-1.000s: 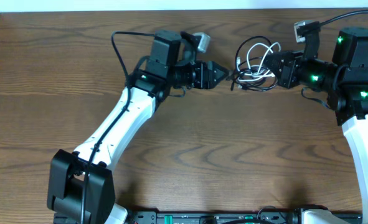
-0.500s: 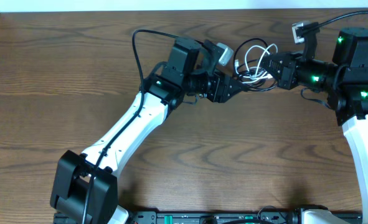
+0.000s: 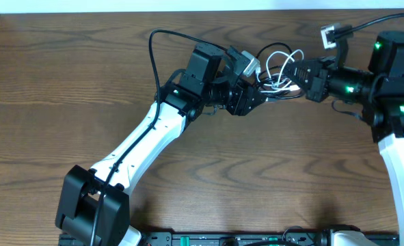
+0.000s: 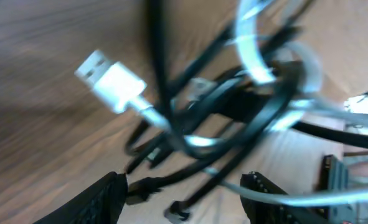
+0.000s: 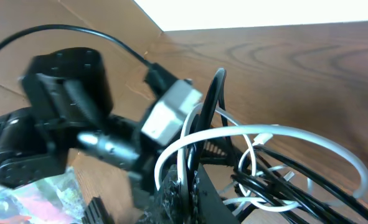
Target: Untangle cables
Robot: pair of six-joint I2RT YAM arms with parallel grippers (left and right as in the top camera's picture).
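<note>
The left gripper grips the piece of black cable on the tangle's side opposite my right gripper next, to pull the piece from the white loops.
The cables form one tangle of white loops and black strands at the back of the table, lifted off the wood. My right gripper is shut on it; in the right wrist view the gripper pinches a white cable and a black cable together. My left gripper is open right at the tangle's left side. In the left wrist view the gripper has its fingers wide apart, with black strands and a white strand passing between them. A white USB plug hangs free.
The wooden table ends at a white wall close behind the tangle. The left arm's own thick black wire arches above its wrist. The two arms' wrists stand close together, with the right arm's camera above the right gripper.
My left arm has swung right and its open gripper has reached the tangle. The right gripper has kept its hold, shifting slightly left.
</note>
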